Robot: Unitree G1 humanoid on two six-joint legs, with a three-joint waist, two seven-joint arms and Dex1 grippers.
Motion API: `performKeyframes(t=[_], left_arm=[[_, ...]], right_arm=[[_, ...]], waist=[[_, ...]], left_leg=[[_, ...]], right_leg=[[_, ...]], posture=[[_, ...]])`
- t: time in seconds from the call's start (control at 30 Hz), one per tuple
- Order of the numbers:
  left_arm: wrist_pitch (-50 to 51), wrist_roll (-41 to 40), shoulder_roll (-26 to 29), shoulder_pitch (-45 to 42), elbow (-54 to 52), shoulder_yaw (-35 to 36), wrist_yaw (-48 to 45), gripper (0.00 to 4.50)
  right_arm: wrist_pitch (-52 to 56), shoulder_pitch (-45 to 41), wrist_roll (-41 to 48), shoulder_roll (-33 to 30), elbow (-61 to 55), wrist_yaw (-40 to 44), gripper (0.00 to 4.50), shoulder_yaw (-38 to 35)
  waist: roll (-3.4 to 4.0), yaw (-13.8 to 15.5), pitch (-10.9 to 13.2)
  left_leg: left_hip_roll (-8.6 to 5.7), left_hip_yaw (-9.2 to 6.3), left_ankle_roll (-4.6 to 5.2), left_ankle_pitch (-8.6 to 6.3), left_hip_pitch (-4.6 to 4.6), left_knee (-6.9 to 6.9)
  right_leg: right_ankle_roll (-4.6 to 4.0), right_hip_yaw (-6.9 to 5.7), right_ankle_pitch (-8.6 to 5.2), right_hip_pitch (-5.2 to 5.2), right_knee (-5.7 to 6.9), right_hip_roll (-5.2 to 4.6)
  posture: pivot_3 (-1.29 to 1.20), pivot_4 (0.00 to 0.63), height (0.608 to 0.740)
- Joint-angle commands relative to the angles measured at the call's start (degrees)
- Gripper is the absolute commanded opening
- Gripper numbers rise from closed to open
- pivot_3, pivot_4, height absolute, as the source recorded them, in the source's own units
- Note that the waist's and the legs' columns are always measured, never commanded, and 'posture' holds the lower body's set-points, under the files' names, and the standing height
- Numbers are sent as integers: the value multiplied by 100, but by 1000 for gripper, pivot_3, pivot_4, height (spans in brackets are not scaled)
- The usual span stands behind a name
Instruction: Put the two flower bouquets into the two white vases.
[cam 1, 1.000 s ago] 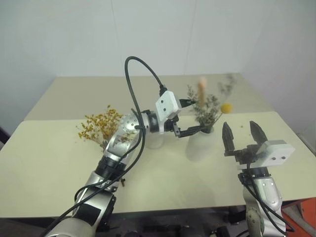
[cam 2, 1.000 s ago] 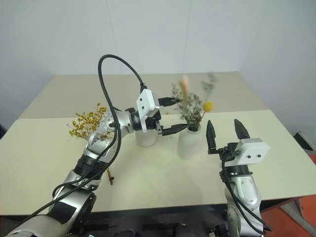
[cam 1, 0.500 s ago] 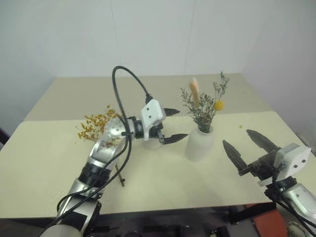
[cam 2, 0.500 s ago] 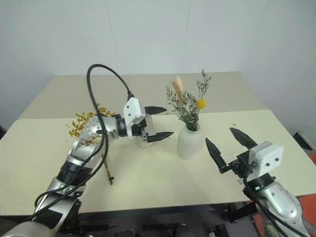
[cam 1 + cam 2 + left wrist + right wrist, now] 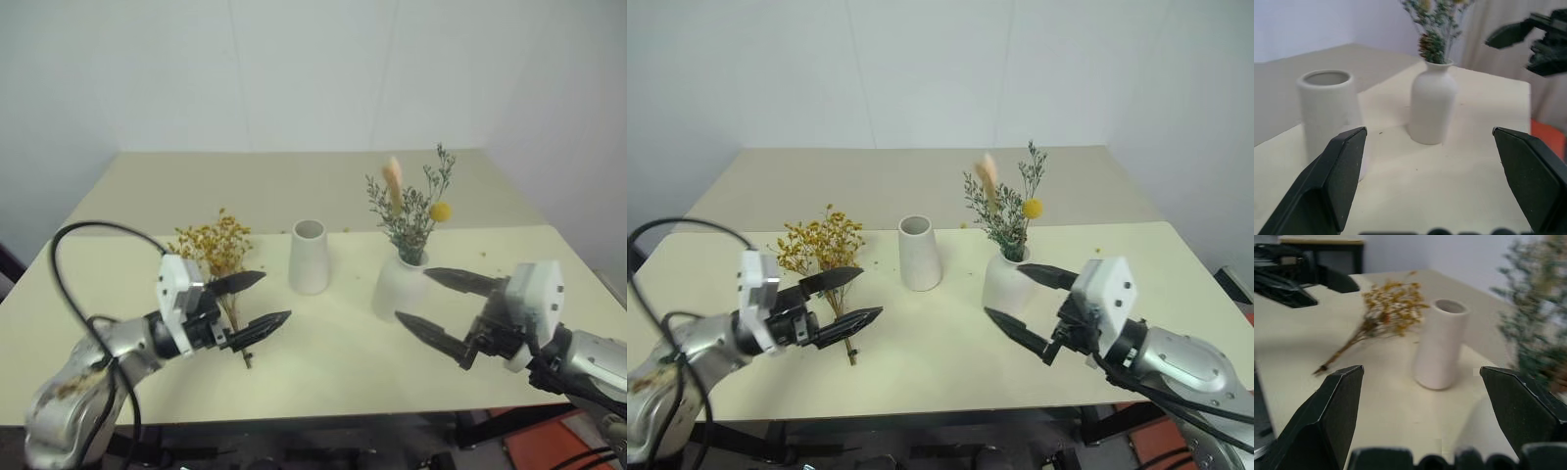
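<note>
The yellow bouquet's small blossoms fan out on delicate sprigs that would crush, so next I need to pick up the bouquet by its gathered stems with my left gripper.
The bushy yellow bouquet [image 5: 211, 250] lies flat on the table left of centre, its stem running toward the near edge. The tall cone vase [image 5: 309, 257] stands empty in the middle. To its right, the squat vase [image 5: 400, 287] holds the grey-green bouquet [image 5: 411, 211] upright. My left gripper [image 5: 274, 297] is open and empty, level, just above the yellow bouquet's stem end and pointing right. On the near side of the squat vase my right gripper [image 5: 413, 295] points left, open and empty. The left wrist view shows both vases [image 5: 1330, 112] [image 5: 1432, 110].
A second table [image 5: 196, 181] adjoins the far side, with a seam between the two, and a white wall stands behind it. A few tiny flower crumbs [image 5: 1095, 249] lie near the right end. The table's near edge [image 5: 323, 416] runs just below both grippers.
My left gripper drew back from the squat vase to the near left, above the yellow bouquet's stem. The right gripper swung from pointing away to pointing left. The grey-green bouquet stays in its vase.
</note>
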Motion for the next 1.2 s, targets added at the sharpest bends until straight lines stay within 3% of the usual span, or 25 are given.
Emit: performKeyframes(t=[0.03,0.17,0.3,0.4,0.5,0.6,0.7,0.8,1.17,1.2], left_arm=[[452,-240,-182,615,-711,381,1160,4500],[966,-357,-419,937,-1251,348,2477,4500],[2477,209,-714,260,-1740,-429,4556,4500],[3428,286,-1354,-299,-1785,-601,5466,4500],[4355,623,-2365,-892,-1521,-293,6117,4500],[5029,1080,-2892,-1465,-1375,-40,6312,4500],[5247,1684,-2875,-2089,-1006,-392,6630,4500],[5266,2146,-3100,-2572,-444,-314,6880,4500],[5159,3007,-3081,-3525,1331,-484,6180,4500],[5106,3029,-3143,-3605,1414,-416,6096,4316]], right_arm=[[153,-601,129,-103,217,406,4461,280],[260,-1371,15,-139,609,993,4461,743],[425,-2134,-136,-77,1007,1369,4461,1220],[479,-2571,-301,-68,1280,1677,4461,1534],[467,-2854,-555,32,1467,1785,4461,1767],[472,-2936,-676,145,1508,1795,4461,1830],[452,-2852,-799,255,1464,1730,4461,1837],[497,-2762,-842,324,1374,1674,4461,1810],[662,-2469,-878,530,966,1138,4461,1601],[683,-2436,-884,531,928,1085,4487,1573]], waist=[[-3,13,-2],[-4,49,-3],[-8,68,-5],[-14,47,-9],[-19,32,-11],[-19,38,-11],[-19,39,-11],[-21,46,-11],[-21,43,-11],[-21,43,-11]], left_leg=[[1,1,0,0,1,0],[0,0,0,0,6,1],[-2,0,0,0,12,5],[-5,-2,0,0,19,8],[-6,-3,0,0,18,5],[-8,-3,0,0,11,5],[-11,-3,-1,0,10,5],[-13,-3,-1,0,9,6],[-15,-6,-2,0,-18,2],[-15,-6,-2,0,-19,2]], right_leg=[[8,0,-5,0,-1,1],[8,1,-5,1,4,3],[3,0,1,11,2,1],[-19,1,21,23,-1,2],[-23,1,24,23,-6,1],[-25,1,25,14,-4,2],[-26,1,25,14,-4,2],[-24,1,26,16,-6,1],[-25,0,29,-12,-7,-2],[-25,0,29,-12,-8,-2]], posture=[[0,150,740],[0,150,740],[0,150,740],[0,150,740],[0,150,740],[0,150,740],[0,150,740],[0,150,740],[0,150,740],[0,150,740]])
